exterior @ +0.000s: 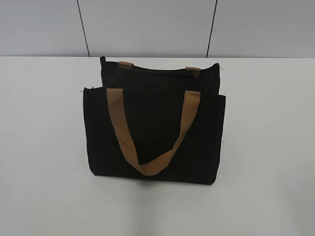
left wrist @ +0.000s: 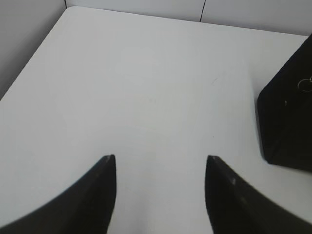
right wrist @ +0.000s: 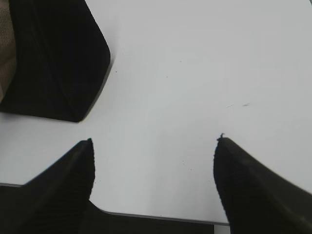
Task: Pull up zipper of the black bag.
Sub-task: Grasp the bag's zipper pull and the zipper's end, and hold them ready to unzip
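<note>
My left gripper grips the black bag by the end of its zipper strip next, to hold the bag's slack top opening taut for zipping.
The black bag stands upright in the middle of the white table, its tan handle hanging down the front. The zipper line runs along its top edge. A thin loop of loose thread shows at the bag's end in the left wrist view, where the bag sits at the right edge. My left gripper is open and empty over bare table, left of the bag. My right gripper is open and empty near the table's front edge, right of the bag.
A grey panelled wall runs behind the table. The table's rounded back left corner and its front edge are in view.
</note>
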